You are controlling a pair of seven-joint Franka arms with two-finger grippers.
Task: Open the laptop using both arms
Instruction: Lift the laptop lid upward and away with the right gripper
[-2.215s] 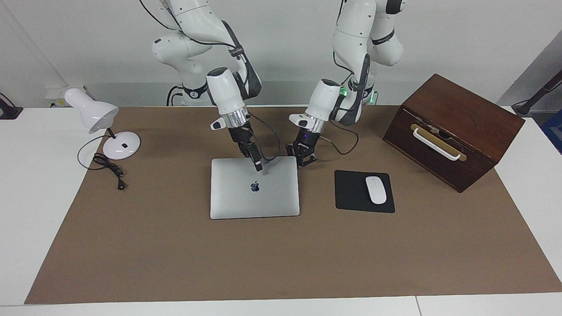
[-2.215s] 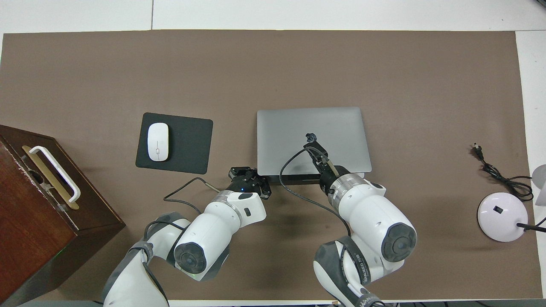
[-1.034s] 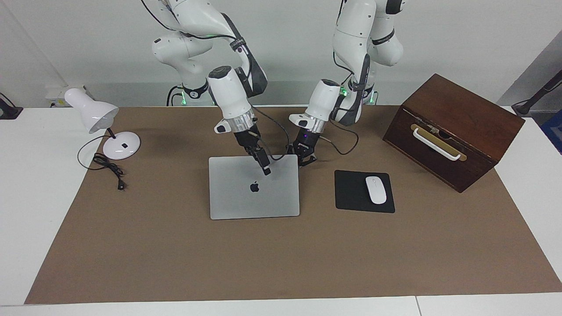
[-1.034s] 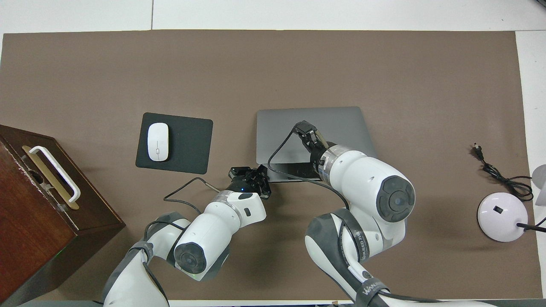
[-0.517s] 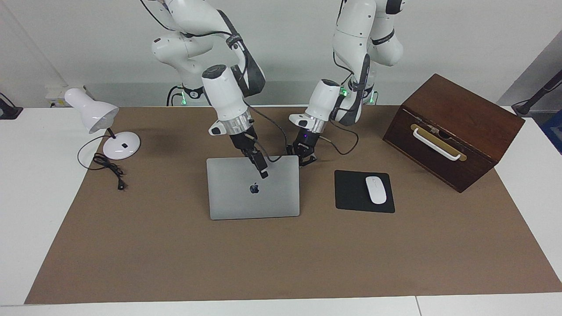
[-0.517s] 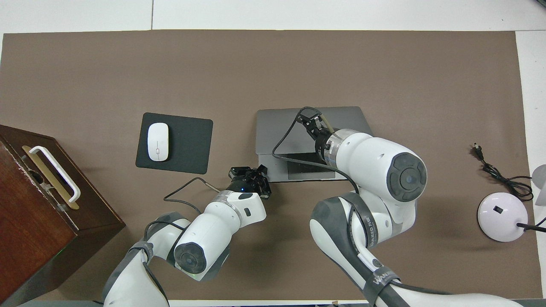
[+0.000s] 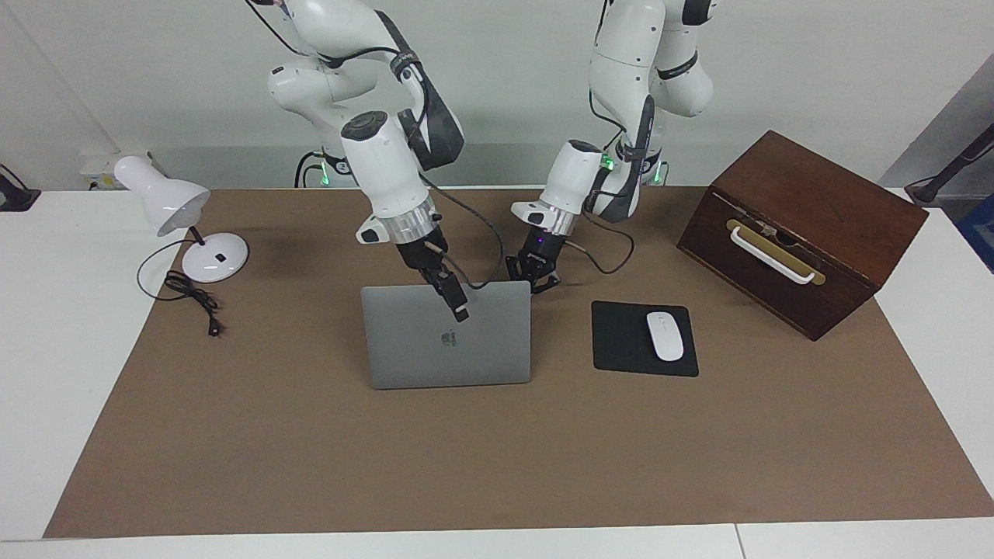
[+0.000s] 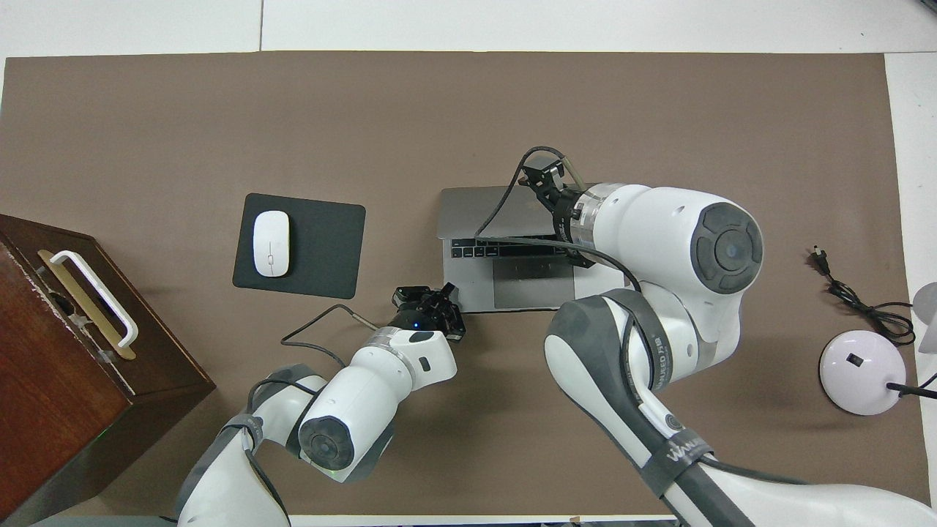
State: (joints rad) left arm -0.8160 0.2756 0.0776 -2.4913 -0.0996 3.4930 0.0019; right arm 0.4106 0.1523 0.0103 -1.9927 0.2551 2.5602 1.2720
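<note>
I will next swing the partly raised lid further up with my right gripper, so that the laptop's (image 8: pixel 534 282) screen stands about upright.
The silver laptop (image 7: pixel 446 349) stands partly open in the middle of the brown mat. Its lid is raised steeply, logo side turned away from the robots. The keyboard and trackpad deck (image 8: pixel 468 285) show in the overhead view. My right gripper (image 7: pixel 458 307) (image 8: pixel 540 176) is at the lid's raised free edge, open, with one finger against the lid's outer face. My left gripper (image 7: pixel 536 281) (image 8: pixel 432 298) is shut, its tips down at the base's corner nearest the robots, toward the left arm's end.
A black mousepad (image 7: pixel 621 338) with a white mouse (image 7: pixel 665 335) lies beside the laptop toward the left arm's end. A brown wooden box (image 7: pixel 800 233) with a white handle stands past it. A white desk lamp (image 7: pixel 194 233) and its cord (image 7: pixel 194 299) sit at the right arm's end.
The right gripper has risen and moved away from the robots with the lid's edge, swinging the lid from nearly flat to steeply raised and uncovering the keyboard. The left gripper has stayed at the base corner.
</note>
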